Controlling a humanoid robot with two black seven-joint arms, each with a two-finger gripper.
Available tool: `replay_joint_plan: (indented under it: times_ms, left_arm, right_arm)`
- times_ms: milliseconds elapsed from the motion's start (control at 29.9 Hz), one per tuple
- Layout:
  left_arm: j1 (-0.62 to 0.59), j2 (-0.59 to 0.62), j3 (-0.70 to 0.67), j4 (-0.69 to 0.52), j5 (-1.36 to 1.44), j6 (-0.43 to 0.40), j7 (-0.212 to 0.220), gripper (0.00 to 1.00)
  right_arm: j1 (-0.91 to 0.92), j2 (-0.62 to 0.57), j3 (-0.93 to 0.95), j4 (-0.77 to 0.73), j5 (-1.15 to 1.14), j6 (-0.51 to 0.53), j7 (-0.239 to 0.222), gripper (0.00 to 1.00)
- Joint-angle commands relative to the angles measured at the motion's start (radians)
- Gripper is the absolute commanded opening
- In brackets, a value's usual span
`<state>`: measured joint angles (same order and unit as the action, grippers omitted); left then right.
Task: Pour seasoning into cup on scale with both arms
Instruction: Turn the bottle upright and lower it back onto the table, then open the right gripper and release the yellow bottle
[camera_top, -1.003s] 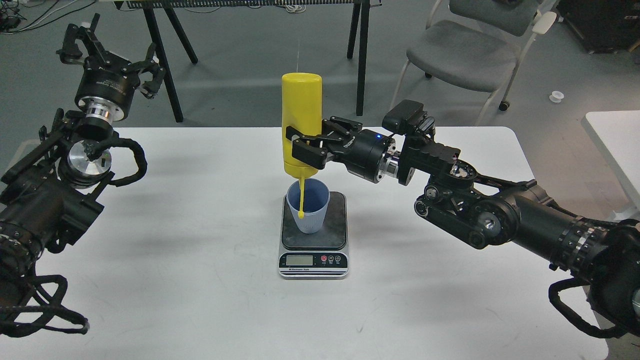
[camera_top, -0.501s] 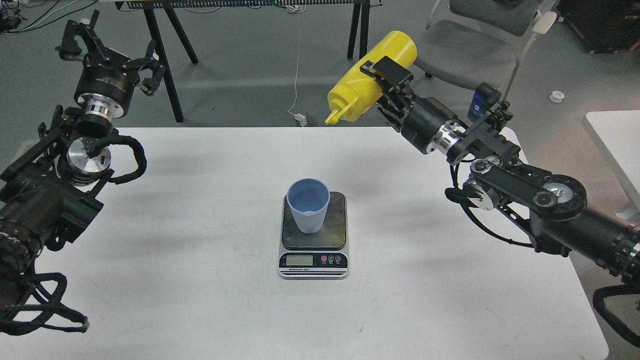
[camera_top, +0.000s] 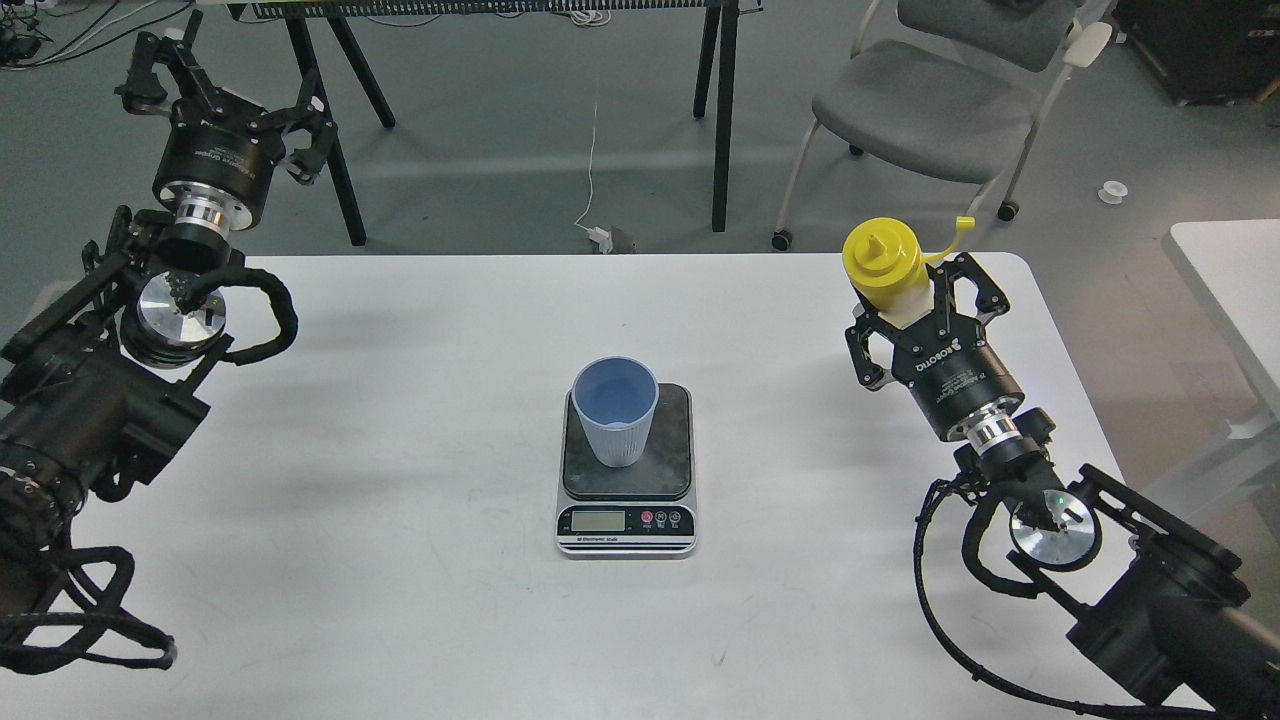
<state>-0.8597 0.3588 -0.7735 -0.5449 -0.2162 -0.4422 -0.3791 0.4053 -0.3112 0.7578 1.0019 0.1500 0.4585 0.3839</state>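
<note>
The yellow seasoning bottle (camera_top: 902, 308) is still up in the air in my right gripper, so my right gripper should lower it onto the table next, and it's too early to let go.
The light-blue cup (camera_top: 616, 412) stands upright on the dark plate of the scale (camera_top: 676, 440), mid-table. The yellow seasoning bottle (camera_top: 884, 262) is held upright in the air above the table at the far right, nozzle up, its tethered cap sticking out to the right. My right gripper (camera_top: 912, 296) has its fingers on either side of the bottle's lower body and is holding the bottle. My left gripper (camera_top: 230, 100) is open and empty, held high beyond the table's far left corner, well away from the cup.
A grey chair (camera_top: 930, 100) and black trestle legs (camera_top: 720, 110) stand on the floor behind the table. A second white table (camera_top: 1225, 290) is at the right edge. The white table's far edge (camera_top: 600, 257) runs just behind the bottle.
My right arm lifted the upside-down bottle off the cup, swung it right, and turned it upright above the table at the far right. The right gripper's fingers still hold the bottle. The left arm has barely moved.
</note>
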Motion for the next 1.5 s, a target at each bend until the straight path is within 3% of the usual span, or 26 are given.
replay_joint_plan:
  times_ms: [0, 167, 434, 769, 969, 1237, 1470]
  left_arm:
    - [0.001, 0.0, 0.0, -0.001, 0.001, 0.002, 0.002, 0.99]
    - [-0.001, -0.001, 0.003, -0.003, 0.001, 0.008, 0.002, 0.99]
    - [-0.001, -0.001, 0.011, -0.003, 0.003, 0.01, 0.002, 0.99]
    - [0.01, 0.0, 0.013, -0.003, 0.003, 0.008, 0.0, 0.99]
    - [0.01, 0.0, 0.014, -0.003, 0.003, 0.008, 0.002, 0.99]
    - [0.008, -0.001, 0.013, -0.003, 0.003, 0.01, 0.002, 0.99]
    - [0.008, -0.001, 0.013, -0.003, 0.003, 0.008, 0.002, 0.99]
  right_arm:
    - [-0.08, 0.043, 0.054, -0.003, 0.077, 0.03, -0.014, 0.37]
    - [-0.137, 0.067, 0.054, -0.011, 0.189, 0.03, -0.045, 0.37]
    - [-0.163, 0.11, 0.057, -0.04, 0.197, 0.03, -0.046, 0.39]
    - [-0.177, 0.133, 0.038, -0.104, 0.194, 0.03, -0.051, 0.49]
    - [-0.191, 0.132, 0.037, -0.1, 0.194, 0.03, -0.051, 0.74]
    - [-0.24, 0.124, 0.055, -0.088, 0.192, 0.03, -0.048, 0.97]
    - [-0.289, 0.078, 0.051, -0.071, 0.192, 0.03, -0.048, 0.99]
